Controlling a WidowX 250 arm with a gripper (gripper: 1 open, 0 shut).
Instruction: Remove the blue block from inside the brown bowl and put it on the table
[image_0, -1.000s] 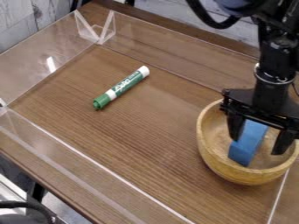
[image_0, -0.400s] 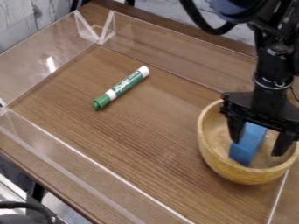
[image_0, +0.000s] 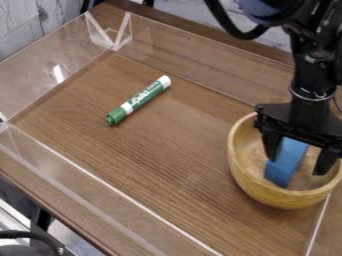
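Observation:
My gripper is about to grab the blue block by its upper end (image_0: 290, 147). That way it can take the block out of the brown bowl (image_0: 250, 181).
The brown bowl (image_0: 250, 181) sits at the right front of the table (image_0: 147, 150). Inside it lies the blue block (image_0: 287, 162), leaning on end against the bowl's inner wall. My black gripper (image_0: 297, 148) hangs straight down into the bowl, open, with one finger on each side of the block. I cannot tell whether the fingers touch the block. Part of the top of the block is hidden by the gripper.
A green-and-white marker (image_0: 139, 99) lies on the wood left of centre. Low clear acrylic walls (image_0: 74, 60) edge the tabletop, with a clear triangular stand (image_0: 110, 32) at the back left corner. The bowl stands close to the right wall.
The gripper has sunk slightly lower around the block. The bowl and block have shifted slightly right; the marker has not moved.

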